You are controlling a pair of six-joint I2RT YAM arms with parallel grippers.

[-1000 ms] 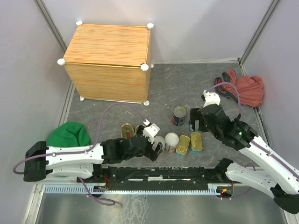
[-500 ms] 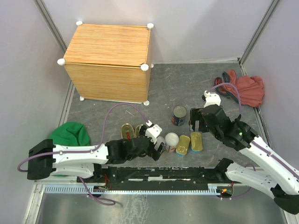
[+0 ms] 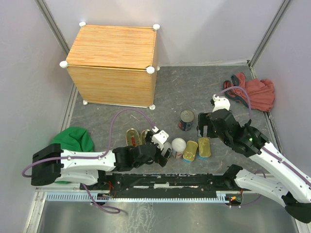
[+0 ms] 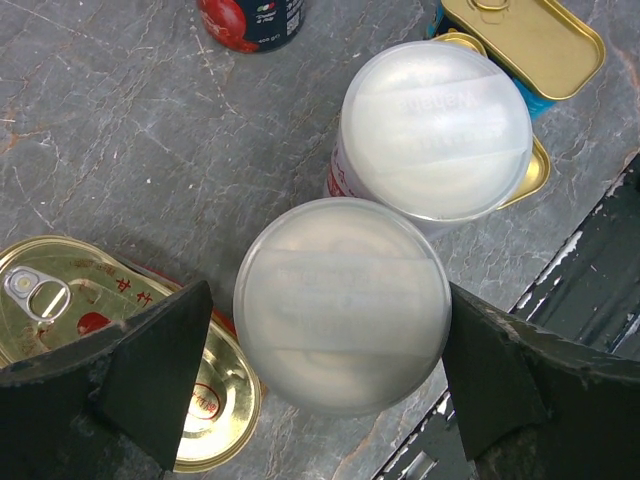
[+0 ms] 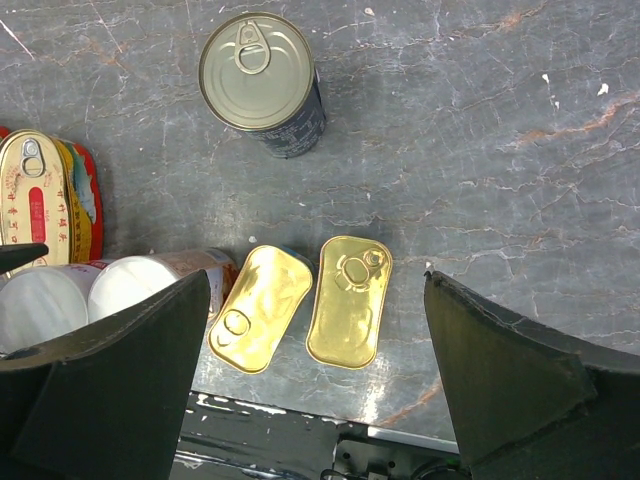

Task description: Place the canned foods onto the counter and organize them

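Note:
The left gripper's two fingers reach down past the white lid, beside the can's body, so the left gripper will close on the tall can.
My left gripper (image 4: 330, 375) is open, its fingers on either side of a tall white-lidded can (image 4: 342, 305), with small gaps. The second white-lidded can (image 4: 435, 130) stands right behind it. In the top view the left gripper (image 3: 163, 150) covers the first can, next to the second one (image 3: 178, 146). Two oval gold-red tins (image 3: 132, 136) lie to its left. Two rectangular gold tins (image 5: 349, 300) lie under my open, empty right gripper (image 5: 315, 370). The dark round tin (image 5: 260, 75) stands beyond them. The counter (image 3: 112, 63) is at the far left, its top bare.
A green cloth (image 3: 72, 141) lies near the left arm's base. A red cloth (image 3: 255, 92) lies at the far right by the wall. A black rail (image 3: 165, 182) runs along the near table edge, close to the cans.
The left arm has slid a little to the right, bringing its open fingers around the white-lidded can. The right arm and the cans have not moved.

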